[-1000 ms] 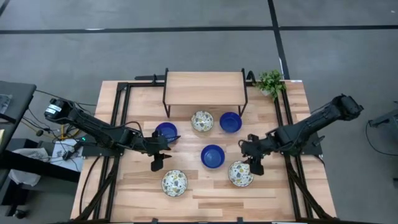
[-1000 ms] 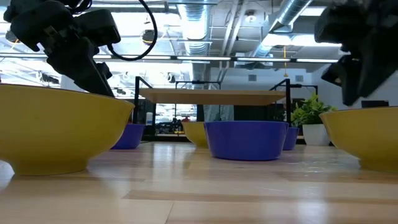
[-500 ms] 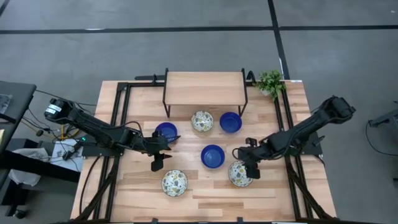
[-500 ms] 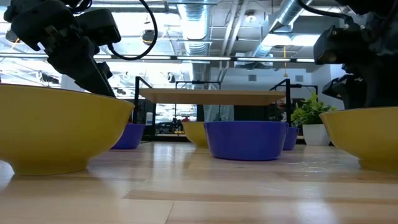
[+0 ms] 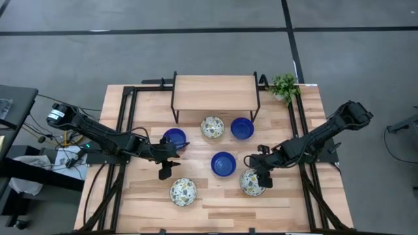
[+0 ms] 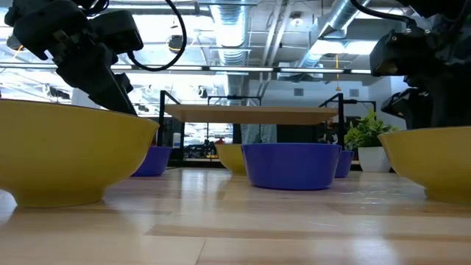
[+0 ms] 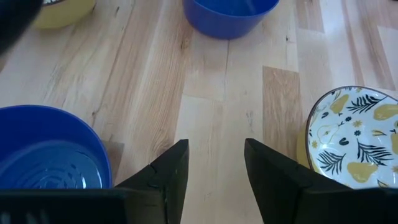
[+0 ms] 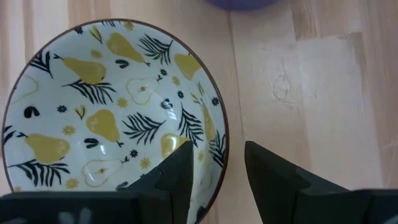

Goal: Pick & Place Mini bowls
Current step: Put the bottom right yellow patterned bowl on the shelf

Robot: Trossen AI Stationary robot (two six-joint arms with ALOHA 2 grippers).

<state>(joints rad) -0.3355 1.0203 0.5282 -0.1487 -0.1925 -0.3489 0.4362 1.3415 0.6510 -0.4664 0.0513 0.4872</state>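
The robot's right gripper is ready to close on the patterned bowl, because both fingers reach down past its brown rim [image 8: 225, 155], one inside and one over wood.
Six mini bowls stand on their bases on the wooden table. Three are blue [image 5: 174, 138] [image 5: 241, 128] [image 5: 223, 164]. Three are patterned inside and yellow outside [image 5: 212, 127] [image 5: 183, 192] [image 5: 252, 182]. My right gripper [image 8: 214, 149] is open and points down over the near right patterned bowl [image 8: 118, 112]. One finger is above the inside, the other outside, with the rim [image 8: 222, 134] in the gap. My left gripper [image 7: 214, 146] is open above bare wood, between the left blue bowl [image 7: 43, 149] and the near left patterned bowl [image 7: 354, 134].
A raised wooden shelf [image 5: 214, 93] on a black frame stands at the far middle. A small green plant [image 5: 285, 86] sits at the far right corner. Black rails run along both table sides. Bare wood lies along the near edge [image 5: 215, 212].
My right gripper has come down and a little toward the table's left, tipping slightly steeper, until its open fingers straddle the near right patterned bowl's rim. It has stayed still for the last half second. No bowl has moved.
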